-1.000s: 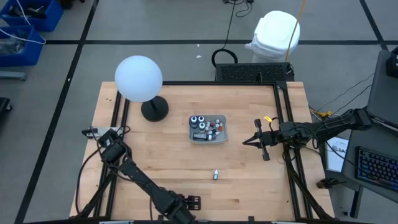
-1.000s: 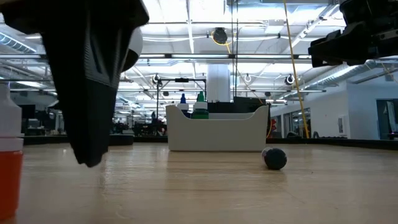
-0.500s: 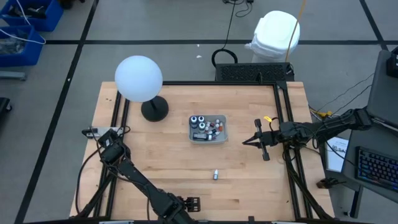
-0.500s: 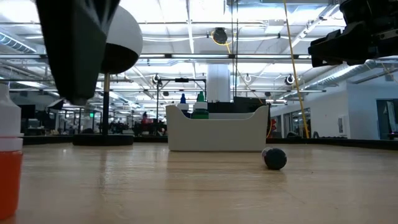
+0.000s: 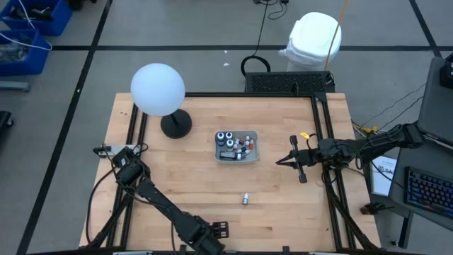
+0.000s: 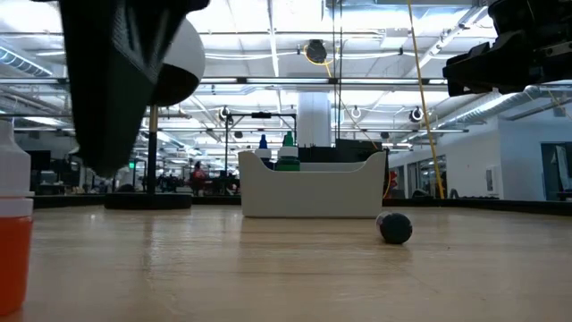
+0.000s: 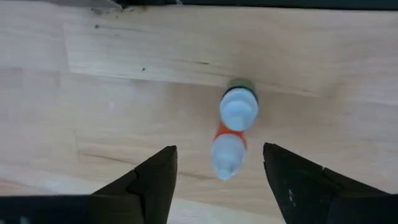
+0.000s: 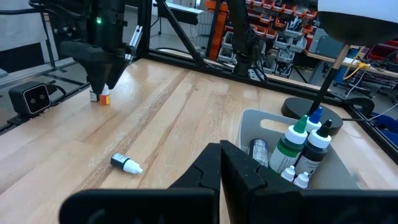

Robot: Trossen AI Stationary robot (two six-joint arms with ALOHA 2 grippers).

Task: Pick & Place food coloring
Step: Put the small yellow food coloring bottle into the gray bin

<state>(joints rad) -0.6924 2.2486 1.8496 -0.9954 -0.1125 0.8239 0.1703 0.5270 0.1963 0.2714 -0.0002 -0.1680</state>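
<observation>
My left gripper closes on the orange bottle's white cap [image 7: 228, 154] now, since my fingertips stand beside the cap in the left wrist view.
Two tiny white-capped bottles stand upright at the table's near edge: an orange one [image 7: 227, 152] [image 6: 13, 233] [image 8: 104, 98] and a dark green one [image 7: 239, 102]. My left gripper [image 7: 219, 149] [image 5: 214, 230] [image 6: 107, 125] hangs open above them, a finger on either side, touching neither. A third small bottle [image 5: 245, 199] [image 8: 126, 164] [image 6: 395, 228] lies on its side mid-table. More bottles and dark jars stand in the grey tray [image 5: 256, 145] [image 8: 249, 124]. My right gripper [image 5: 279, 162] [image 8: 221, 152] waits shut, just right of the tray.
A white globe lamp [image 5: 157, 88] stands on a dark round base [image 5: 175, 125] at the table's far left. A black frame rail [image 5: 322, 127] runs along the right side. Bare wood lies between the tray and the near edge.
My left gripper has risen from close to the table top and then dipped a little, staying over the near edge. The bottles have kept their places.
</observation>
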